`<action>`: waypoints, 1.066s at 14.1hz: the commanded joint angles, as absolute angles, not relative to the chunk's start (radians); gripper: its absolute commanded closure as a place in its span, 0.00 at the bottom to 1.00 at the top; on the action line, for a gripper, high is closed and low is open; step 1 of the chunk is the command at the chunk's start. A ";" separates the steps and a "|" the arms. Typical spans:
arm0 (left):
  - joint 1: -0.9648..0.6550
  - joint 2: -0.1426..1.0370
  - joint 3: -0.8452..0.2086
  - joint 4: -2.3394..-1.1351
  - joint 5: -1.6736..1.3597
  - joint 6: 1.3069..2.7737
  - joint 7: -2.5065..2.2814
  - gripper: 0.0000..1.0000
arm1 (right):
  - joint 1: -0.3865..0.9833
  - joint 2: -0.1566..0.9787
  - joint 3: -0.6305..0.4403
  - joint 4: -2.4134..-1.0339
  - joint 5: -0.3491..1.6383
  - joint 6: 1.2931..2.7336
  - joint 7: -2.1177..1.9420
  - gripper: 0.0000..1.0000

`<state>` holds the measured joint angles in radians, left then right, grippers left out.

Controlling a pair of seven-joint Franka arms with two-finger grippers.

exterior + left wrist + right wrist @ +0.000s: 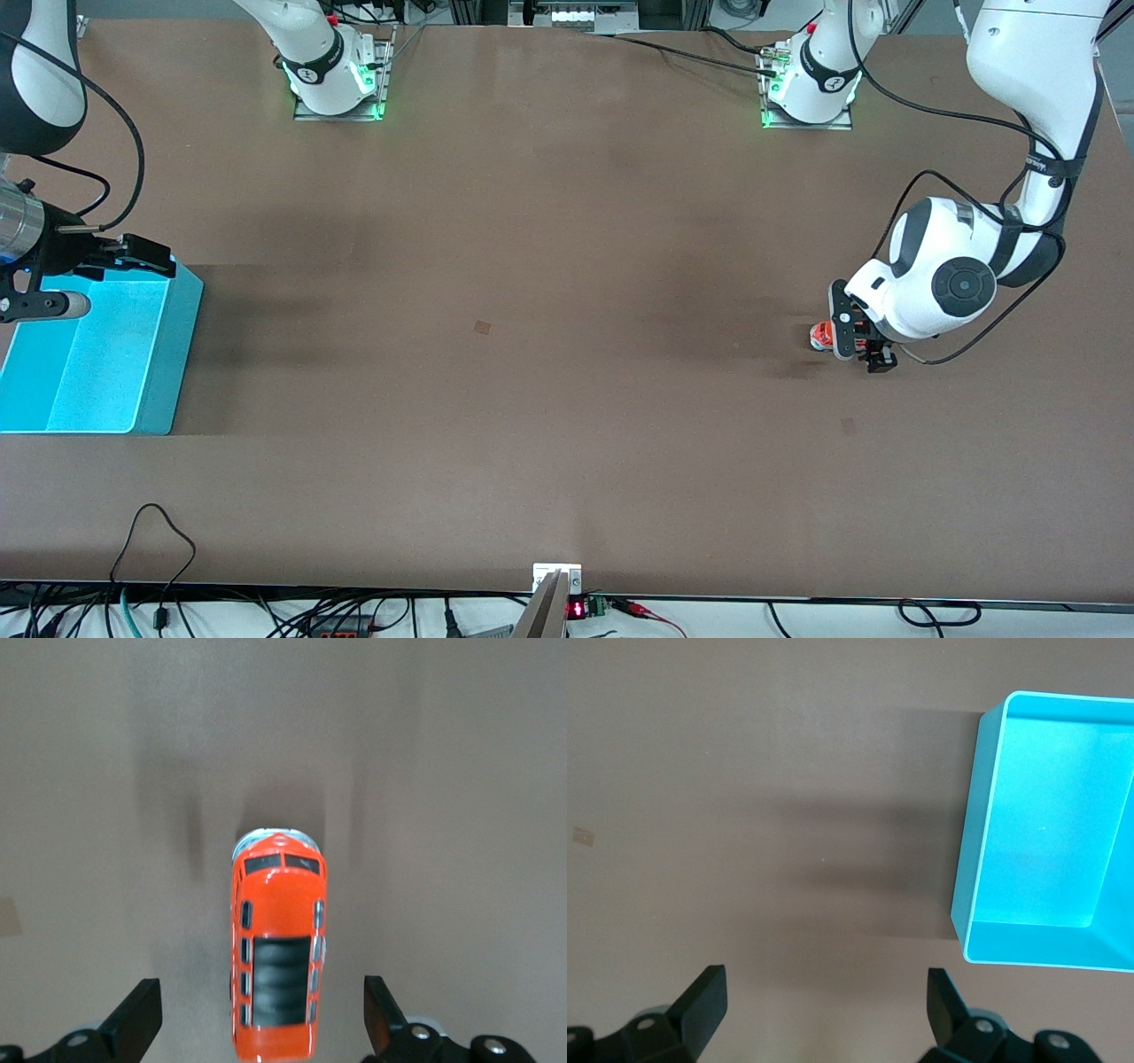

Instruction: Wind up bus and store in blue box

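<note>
My left gripper moves down first from here, since the fingers stand above the orange bus [820, 336] [276, 957] and closing now would miss.
The small orange bus [276, 957] with a dark roof panel stands on the brown table toward the left arm's end; in the front view only its end [820, 336] shows beside the hand. My left gripper [263, 1014] is low over it and open, one finger on each side of the bus's end with a gap to both. The empty blue box [168, 354] lies toward the right arm's end and also shows in the right wrist view [970, 859]. My right gripper [146, 255] is open and empty over the box's wall farthest from the front camera, its fingers over bare table in its wrist view [824, 1005].
A small tan mark [482, 327] lies on the table's middle. The two arm bases [337, 80] [811, 84] stand along the table's edge farthest from the front camera. Cables [151, 549] hang over the table's nearest edge.
</note>
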<state>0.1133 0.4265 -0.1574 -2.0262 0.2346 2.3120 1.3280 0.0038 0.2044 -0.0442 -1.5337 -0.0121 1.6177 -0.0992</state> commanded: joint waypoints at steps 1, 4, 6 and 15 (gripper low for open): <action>0.130 0.403 -0.156 -2.111 0.253 2.411 1.348 0.00 | 0.003 0.198 -0.043 -1.540 -0.011 1.611 -0.110 0.00; 0.132 0.414 -0.156 -2.117 0.253 2.437 1.351 0.00 | 0.003 0.198 -0.043 -1.540 -0.011 1.609 -0.110 0.00; 0.133 0.417 -0.156 -2.118 0.253 2.439 1.379 0.04 | 0.003 0.198 -0.043 -1.540 -0.011 1.609 -0.112 0.00; 0.143 0.439 -0.156 -2.111 0.253 2.437 1.397 0.77 | 0.003 0.198 -0.043 -1.540 -0.011 1.609 -0.110 0.00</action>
